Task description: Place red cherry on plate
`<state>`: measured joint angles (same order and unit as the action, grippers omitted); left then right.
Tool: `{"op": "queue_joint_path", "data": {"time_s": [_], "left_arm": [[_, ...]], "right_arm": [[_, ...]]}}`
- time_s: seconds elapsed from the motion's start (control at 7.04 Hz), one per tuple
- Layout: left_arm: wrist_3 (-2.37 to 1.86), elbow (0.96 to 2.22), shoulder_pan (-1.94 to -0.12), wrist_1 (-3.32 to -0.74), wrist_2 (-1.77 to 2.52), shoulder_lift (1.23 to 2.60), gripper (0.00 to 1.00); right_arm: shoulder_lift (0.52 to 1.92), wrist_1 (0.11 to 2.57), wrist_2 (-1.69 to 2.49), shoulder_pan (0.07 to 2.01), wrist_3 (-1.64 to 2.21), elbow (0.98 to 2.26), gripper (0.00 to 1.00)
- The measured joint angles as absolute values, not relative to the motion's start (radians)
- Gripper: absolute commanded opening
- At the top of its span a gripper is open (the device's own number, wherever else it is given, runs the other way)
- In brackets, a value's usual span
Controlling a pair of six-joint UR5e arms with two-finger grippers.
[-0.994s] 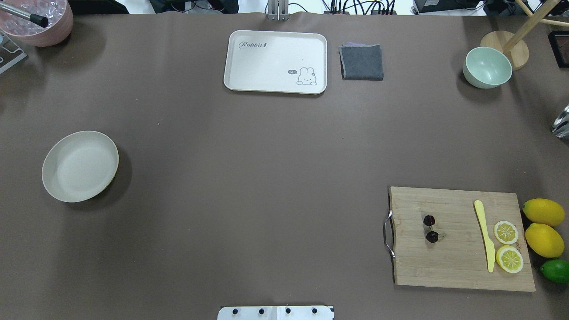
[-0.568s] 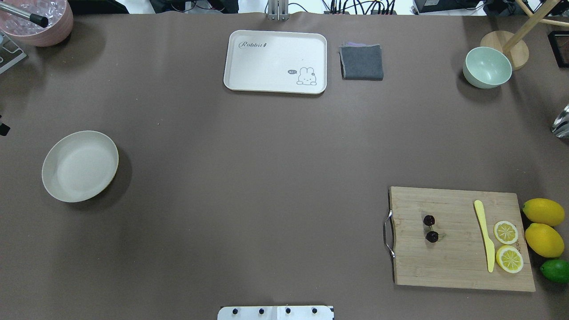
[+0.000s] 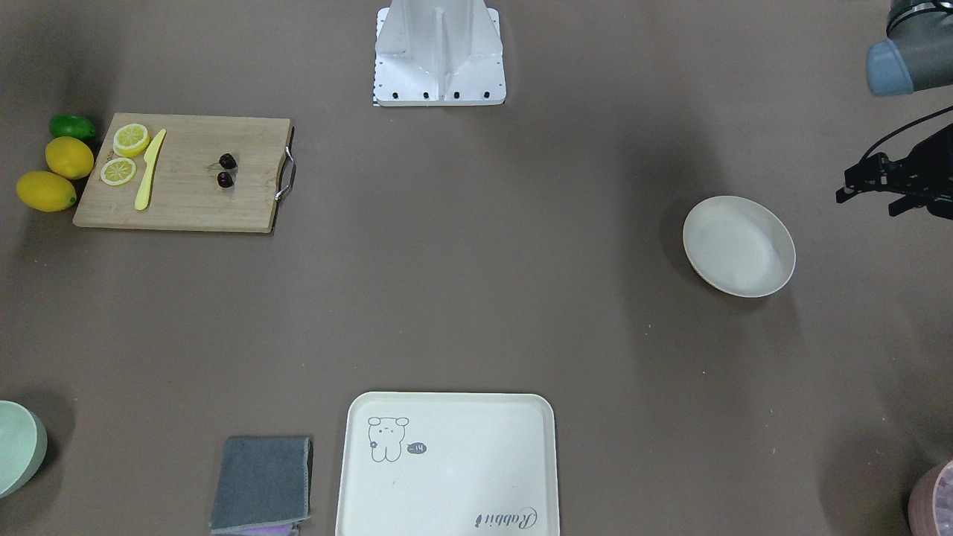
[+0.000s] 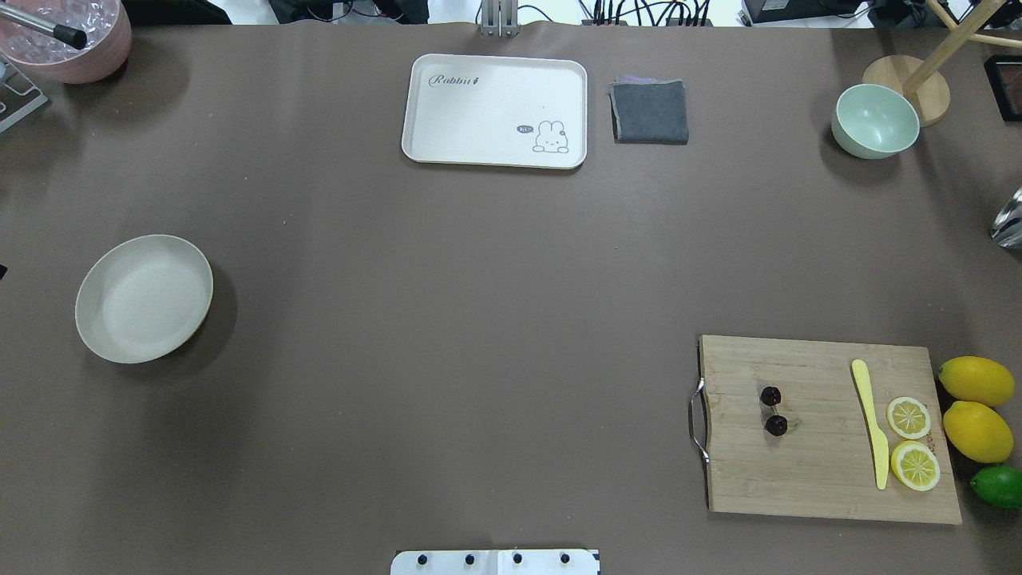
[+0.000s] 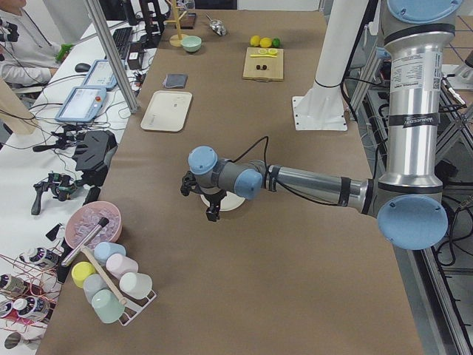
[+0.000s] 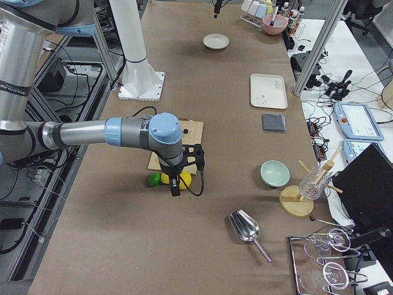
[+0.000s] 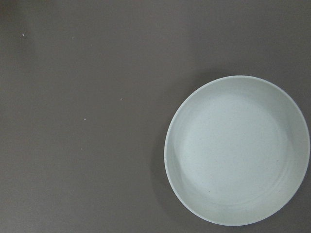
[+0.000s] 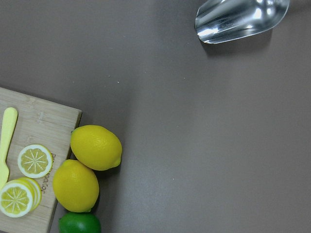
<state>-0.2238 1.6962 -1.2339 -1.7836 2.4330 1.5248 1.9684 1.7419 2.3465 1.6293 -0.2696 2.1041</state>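
Observation:
The left gripper will pinch the plate by its thin raised rim [image 3: 793, 254] [image 7: 165, 150] next, because the plate's round body is far wider than the gripper's fingers open.
The red cherry [image 4: 773, 410], a dark pair on one stem, lies on the wooden cutting board [image 4: 798, 479] at the near right; it also shows in the front view [image 3: 225, 170]. The plate [image 4: 144, 298] sits bare at the far left, and fills the right of the left wrist view [image 7: 238, 150]. My left gripper [image 3: 867, 202] hovers just outside the plate [image 3: 738, 246], fingers apart, holding nothing. My right gripper [image 6: 183, 182] hangs over the lemons by the board's outer end, open and holding nothing.
On the board lie a yellow knife [image 4: 870, 423] and two lemon slices [image 4: 910, 418]. Two lemons [image 4: 978, 407] and a lime [image 4: 998, 485] sit beside it. A rabbit tray [image 4: 495, 110], grey cloth [image 4: 650, 112], green bowl [image 4: 875, 120] and pink bowl [image 4: 72, 40] line the far edge.
A black tip of the left gripper came in at the overhead view's left edge, then slid down that edge until only a sliver shows. Nothing on the table moved.

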Motion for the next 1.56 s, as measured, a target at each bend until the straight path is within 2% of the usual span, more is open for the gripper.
{"op": "queue_joint_path", "data": {"time_s": [0.57, 0.71, 0.85, 0.99, 1.28, 1.42, 1.56], "left_arm": [[-0.547, 1.545, -1.048, -2.171, 2.386, 1.529, 0.96], [-0.574, 1.517, -1.030, -2.219, 2.381, 1.533, 0.89], [-0.585, 1.505, -1.024, -2.237, 2.381, 1.538, 0.79], [-0.592, 1.499, -1.023, -2.242, 2.383, 1.547, 0.63], [-0.602, 1.493, -1.022, -2.243, 2.386, 1.560, 0.17], [-0.601, 1.490, -1.022, -2.243, 2.386, 1.562, 0.04], [-0.597, 1.488, -1.022, -2.244, 2.387, 1.563, 0.00]], "right_arm": [[1.985, 1.741, 2.355, 1.627, -0.273, 2.107, 1.00], [1.990, 1.741, 2.354, 1.628, -0.277, 2.108, 1.00], [1.991, 1.740, 2.354, 1.628, -0.278, 2.109, 1.00], [1.990, 1.740, 2.353, 1.630, -0.279, 2.110, 1.00], [1.990, 1.740, 2.353, 1.631, -0.280, 2.112, 1.00], [1.989, 1.740, 2.353, 1.631, -0.281, 2.113, 1.00], [1.988, 1.740, 2.353, 1.632, -0.281, 2.115, 1.00]]}}
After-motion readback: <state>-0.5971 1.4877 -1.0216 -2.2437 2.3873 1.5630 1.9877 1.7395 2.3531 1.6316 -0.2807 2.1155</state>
